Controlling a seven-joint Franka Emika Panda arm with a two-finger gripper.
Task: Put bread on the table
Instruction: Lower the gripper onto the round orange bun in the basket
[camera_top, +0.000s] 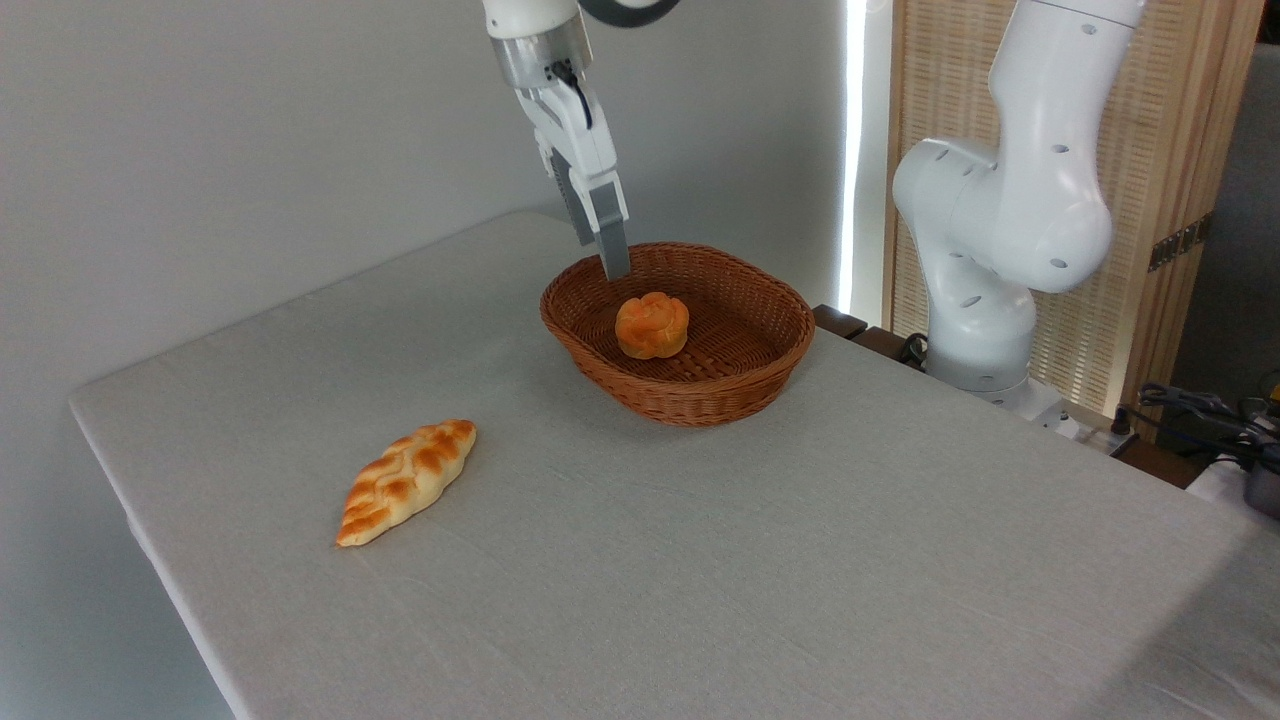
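My gripper should take the bun from the wicker basket (706, 408) and put it on the table, so next it should grab the bun by its knotted top (653, 311).
The bread (652, 325), a small round orange bun with a knotted top, lies inside the brown wicker basket (706, 408) at the back of the table (720, 570). My gripper (603, 260) hangs above the basket's far left rim, up and to the left of the bun and not touching it. Its grey fingers (613, 245) point down with a gap between them and hold nothing, so it is open.
A longer, paler braided loaf (407, 482) lies on the grey cloth at the front left. The arm's white base (990, 270) stands past the table's right back edge, with cables (1200, 410) beside it. A wooden slatted screen stands behind.
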